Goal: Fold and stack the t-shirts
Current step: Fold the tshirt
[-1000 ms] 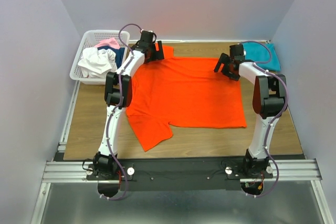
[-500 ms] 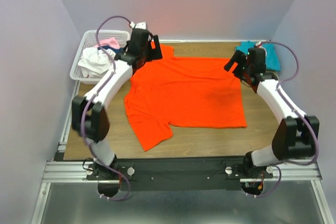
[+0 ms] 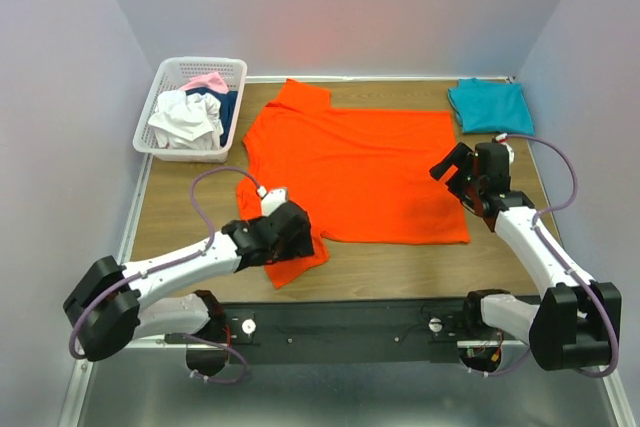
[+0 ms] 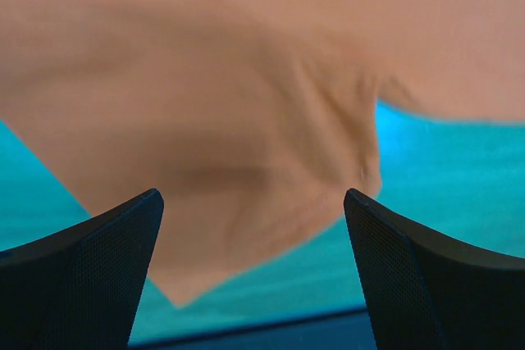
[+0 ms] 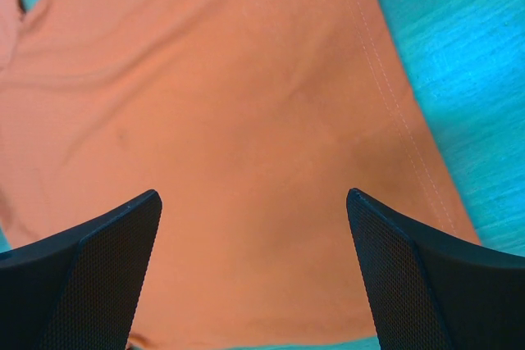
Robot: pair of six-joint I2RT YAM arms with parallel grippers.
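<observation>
My left gripper grabs the orange-red t-shirt (image 3: 360, 172) by the end of its near sleeve next. Then it folds that side over the t-shirt's body.
The orange-red t-shirt (image 3: 360, 172) lies spread flat on the table. My left gripper (image 3: 290, 237) is open, low over its near-left sleeve (image 4: 246, 161); the jaws stand wide with nothing between them. My right gripper (image 3: 455, 172) is open, just above the shirt's right hem edge (image 5: 246, 161); its fingers (image 5: 410, 276) straddle bare fabric. A folded teal-blue t-shirt (image 3: 490, 105) lies at the far right corner.
A white basket (image 3: 165, 82) at the far left holds white, pink and navy shirts. Bare wood shows to the left of the orange shirt and along the right edge. Grey walls close in both sides.
Both arms have pulled back from the shirt's far corners toward me. The left gripper moved to the near-left sleeve. The right gripper moved to the right hem. The shirt lies flatter.
</observation>
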